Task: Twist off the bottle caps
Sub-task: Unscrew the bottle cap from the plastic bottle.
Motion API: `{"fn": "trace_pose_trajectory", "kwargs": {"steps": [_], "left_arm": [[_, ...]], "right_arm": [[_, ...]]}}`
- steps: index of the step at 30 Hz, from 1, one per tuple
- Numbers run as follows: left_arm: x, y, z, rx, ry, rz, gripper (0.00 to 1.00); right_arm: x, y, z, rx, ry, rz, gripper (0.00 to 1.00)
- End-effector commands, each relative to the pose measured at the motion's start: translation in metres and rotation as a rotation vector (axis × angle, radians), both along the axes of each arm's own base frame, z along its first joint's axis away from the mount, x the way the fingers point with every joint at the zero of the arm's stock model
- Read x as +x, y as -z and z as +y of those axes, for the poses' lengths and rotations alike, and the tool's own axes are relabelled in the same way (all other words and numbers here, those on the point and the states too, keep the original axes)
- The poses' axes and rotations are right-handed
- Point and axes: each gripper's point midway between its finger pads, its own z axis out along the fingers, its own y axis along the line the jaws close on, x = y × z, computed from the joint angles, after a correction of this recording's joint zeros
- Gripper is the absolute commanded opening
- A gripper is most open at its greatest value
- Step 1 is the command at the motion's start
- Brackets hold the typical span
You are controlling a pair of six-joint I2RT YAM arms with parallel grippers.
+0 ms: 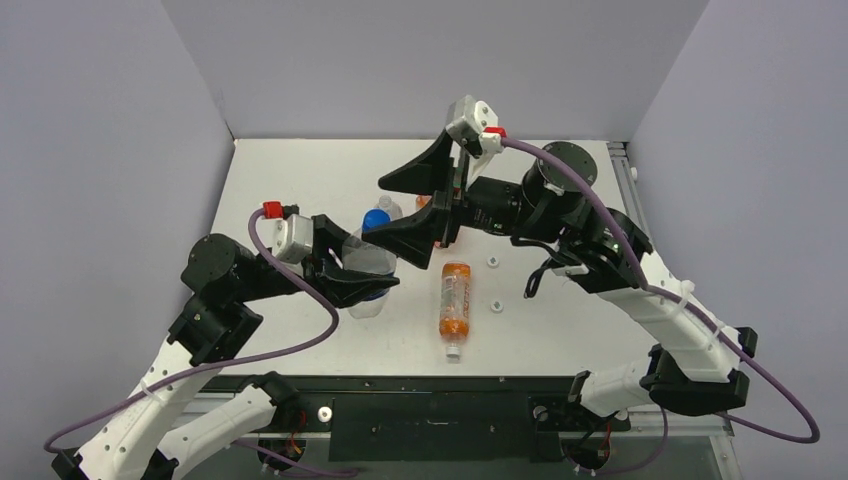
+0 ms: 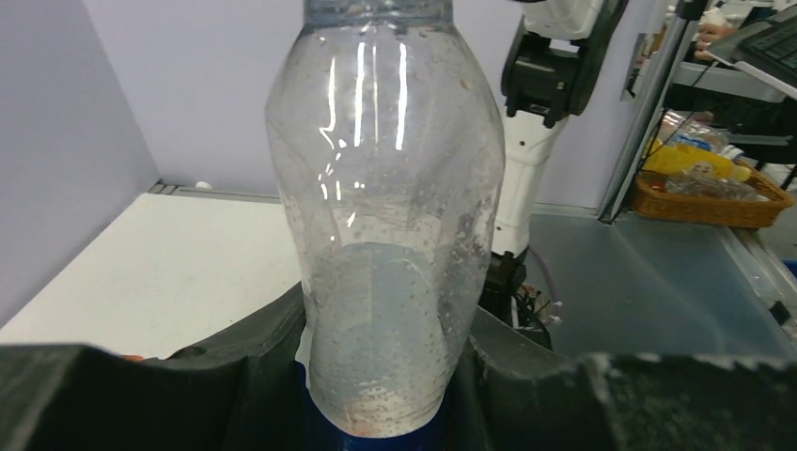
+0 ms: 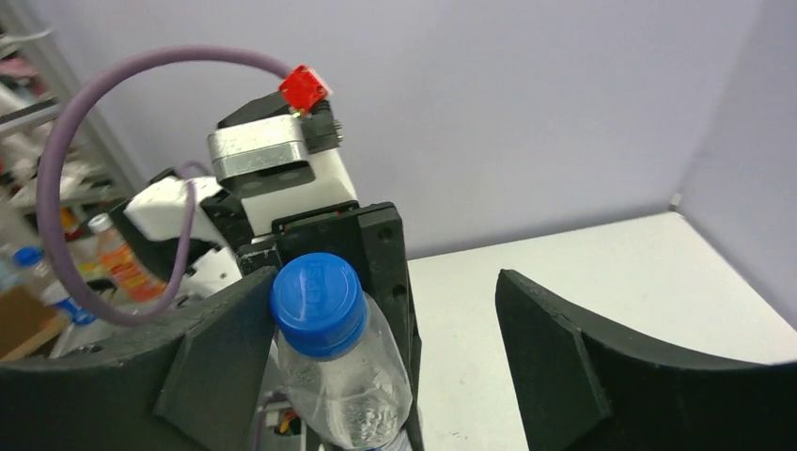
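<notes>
Next, I need to grab the blue bottle cap (image 1: 376,219) by its sides with my right gripper to unscrew it, leaving the bottle's neck free.
A clear bottle (image 1: 362,252) (image 2: 385,188) is held up left of the table's middle, and my left gripper (image 1: 383,273) (image 2: 385,376) is shut round its lower body. Its blue bottle cap (image 1: 376,219) (image 3: 317,303) sits on the neck. My right gripper (image 1: 372,212) (image 3: 390,310) is open around that cap. In the right wrist view one finger (image 3: 216,348) lies against the cap's side, while the other finger (image 3: 554,357) stands well apart from it. A slim orange bottle (image 1: 455,298) lies on its side in the middle, with a white cap (image 1: 454,351) on its near end.
Two loose white caps (image 1: 493,262) (image 1: 495,304) lie right of the orange bottle. Behind the held bottle stands another clear bottle (image 1: 389,207), and an orange thing (image 1: 423,202) is partly hidden by my right gripper. Grey walls enclose the white table (image 1: 300,180).
</notes>
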Motion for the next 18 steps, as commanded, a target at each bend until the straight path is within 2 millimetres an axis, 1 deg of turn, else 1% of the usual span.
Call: {"fn": "trace_pose_trajectory", "kwargs": {"steps": [1, 2, 3, 4, 5, 6, 7, 8, 9, 10, 11, 12, 13, 14, 15, 16, 17, 18], "left_arm": [[0.027, -0.006, 0.006, -0.017, -0.153, -0.111, 0.0], [0.032, -0.005, 0.006, -0.015, -0.183, -0.12, 0.0], [0.042, -0.003, 0.009, -0.01, -0.233, -0.144, 0.0], [0.046, -0.002, 0.01, -0.008, -0.259, -0.155, 0.0], [0.056, 0.0, 0.012, -0.001, -0.309, -0.178, 0.0], [0.063, 0.001, 0.015, 0.003, -0.347, -0.185, 0.0], [0.068, 0.003, 0.016, 0.016, -0.372, -0.208, 0.0], [0.074, 0.005, 0.018, 0.024, -0.4, -0.211, 0.0], [0.076, 0.005, 0.019, 0.03, -0.415, -0.22, 0.0], [0.08, 0.006, 0.02, 0.033, -0.436, -0.219, 0.0], [0.082, 0.006, 0.021, 0.036, -0.444, -0.224, 0.0], [0.084, 0.007, 0.021, 0.038, -0.454, -0.223, 0.0], [0.084, 0.007, 0.021, 0.04, -0.457, -0.224, 0.0], [0.084, 0.007, 0.022, 0.042, -0.459, -0.222, 0.0], [0.084, 0.007, 0.022, 0.043, -0.46, -0.222, 0.0], [0.085, 0.008, 0.022, 0.045, -0.461, -0.22, 0.0], [0.085, 0.007, 0.022, 0.044, -0.464, -0.221, 0.0], [0.086, 0.007, 0.023, 0.044, -0.47, -0.219, 0.0]], "right_arm": [[0.035, -0.034, -0.043, 0.081, 0.383, -0.011, 0.8], [0.037, -0.033, -0.045, 0.08, 0.454, 0.005, 0.8], [0.037, -0.032, -0.046, 0.064, 0.484, 0.0, 0.8], [0.04, -0.026, -0.041, 0.041, 0.534, 0.012, 0.81], [0.041, -0.029, -0.046, 0.033, 0.562, 0.021, 0.81], [0.046, -0.021, -0.039, 0.002, 0.61, 0.031, 0.81], [0.042, -0.024, -0.039, -0.011, 0.618, 0.034, 0.81], [0.048, -0.017, -0.033, -0.037, 0.654, 0.038, 0.81], [0.046, -0.019, -0.033, -0.042, 0.654, 0.037, 0.82], [0.049, -0.012, -0.024, -0.064, 0.661, 0.038, 0.82], [0.049, -0.014, -0.022, -0.063, 0.66, 0.04, 0.82], [0.05, -0.007, -0.014, -0.084, 0.66, 0.041, 0.82], [0.05, -0.011, -0.014, -0.074, 0.658, 0.042, 0.82], [0.052, -0.007, -0.008, -0.088, 0.66, 0.045, 0.83], [0.053, -0.011, -0.008, -0.08, 0.666, 0.047, 0.83], [0.055, -0.007, -0.005, -0.09, 0.671, 0.049, 0.83], [0.057, -0.009, -0.006, -0.085, 0.683, 0.052, 0.83], [0.058, -0.008, -0.005, -0.086, 0.687, 0.057, 0.79]]}}
